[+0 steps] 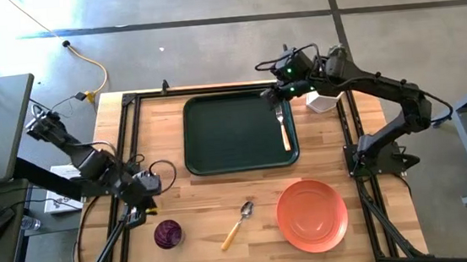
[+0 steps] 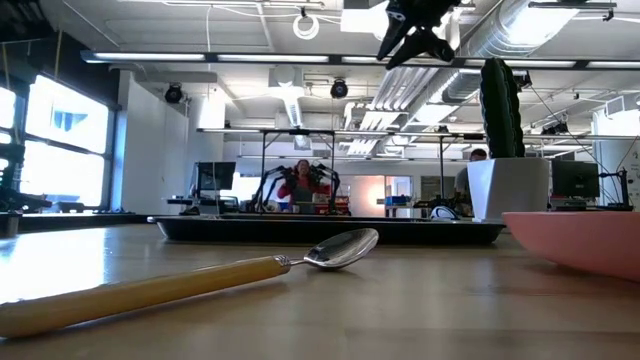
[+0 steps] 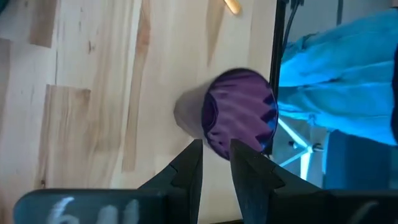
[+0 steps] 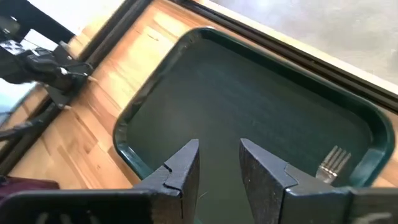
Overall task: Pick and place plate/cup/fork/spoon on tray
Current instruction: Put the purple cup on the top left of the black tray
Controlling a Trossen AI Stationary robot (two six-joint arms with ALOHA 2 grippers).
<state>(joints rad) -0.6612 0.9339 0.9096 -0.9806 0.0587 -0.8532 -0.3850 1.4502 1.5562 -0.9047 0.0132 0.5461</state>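
Next, my left gripper grabs the dark purple cup by its rim (image 3: 217, 138) to set the cup on the green tray.
The dark purple cup (image 1: 168, 233) stands on the table near its front left. In the left wrist view the cup (image 3: 239, 112) lies just past my fingertips. My left gripper (image 1: 143, 208) hovers to the cup's far left, fingers a little apart and empty. The salmon plate (image 1: 312, 215) and the spoon (image 1: 237, 225) lie on the table near the front edge. The fork (image 1: 282, 127) lies inside the green tray (image 1: 217, 132), along its right rim. My right gripper (image 4: 219, 155) is open and empty, high over the tray's far right corner (image 1: 274, 93).
A white pot with a cactus (image 1: 322, 100) stands just right of the tray's far right corner. A black frame rail (image 1: 129, 149) runs along the table's left side near my left arm. Bare wood lies between the tray and the front items.
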